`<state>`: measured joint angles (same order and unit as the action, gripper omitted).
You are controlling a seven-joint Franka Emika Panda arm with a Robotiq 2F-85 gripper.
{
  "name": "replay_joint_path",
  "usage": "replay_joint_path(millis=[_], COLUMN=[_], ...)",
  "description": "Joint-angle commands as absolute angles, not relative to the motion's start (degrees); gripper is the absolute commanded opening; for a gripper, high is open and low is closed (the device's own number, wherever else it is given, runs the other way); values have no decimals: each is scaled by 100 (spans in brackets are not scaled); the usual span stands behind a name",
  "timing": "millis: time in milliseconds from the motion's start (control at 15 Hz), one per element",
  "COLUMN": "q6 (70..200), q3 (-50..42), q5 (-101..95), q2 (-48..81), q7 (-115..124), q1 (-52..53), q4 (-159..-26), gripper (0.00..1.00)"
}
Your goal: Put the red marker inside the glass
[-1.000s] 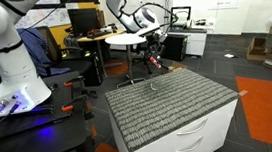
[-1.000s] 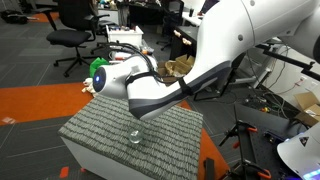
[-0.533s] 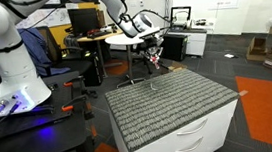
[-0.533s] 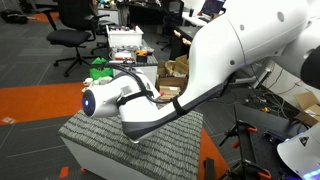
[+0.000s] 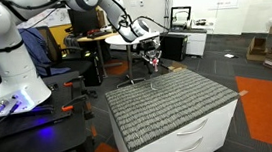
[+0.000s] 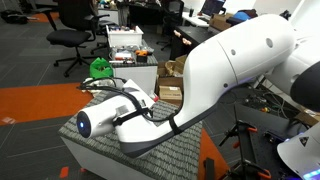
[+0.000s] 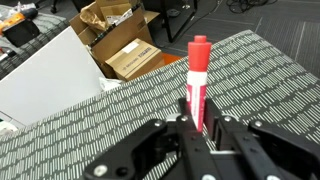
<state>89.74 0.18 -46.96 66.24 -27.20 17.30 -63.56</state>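
The red marker hangs above the small clear glass and would drop short if I opened now. The marker first goes down into the glass.
My gripper point(image 7: 198, 128) is shut on the red marker point(image 7: 197, 80), which stands upright between the fingers with its cap end pointing up toward the camera. In an exterior view the gripper point(image 5: 152, 58) hangs above the far edge of the grey ribbed mat point(image 5: 169, 108). The small clear glass point(image 5: 153, 83) stands on the mat just below it. In the other exterior view the arm's white link point(image 6: 130, 115) fills the picture and hides the glass and the gripper. The glass does not show in the wrist view.
The mat covers a white drawer cabinet point(image 5: 197, 135). Open cardboard boxes point(image 7: 120, 45) sit on the floor beyond the mat's edge. A white robot base point(image 5: 15, 68) stands beside the cabinet. Office chairs point(image 6: 75, 25) and desks stand behind.
The arm has swung down and across in one exterior view and now hides the glass there. In the other, the gripper with the marker has shifted slightly above the mat's far edge.
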Motion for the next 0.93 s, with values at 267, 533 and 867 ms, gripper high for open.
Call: replay_joint_path(millis=[267, 533, 867], q6=[8510, 8396, 8359], q3=[30, -7, -45], q5=[-4772, -4785, -4771], q2=[7282, 7574, 7870], q7=[-3469, -3839, -4236], q1=[1825, 1931, 2061], q4=[-5384, -5028, -4656], gripper=[5, 5, 5])
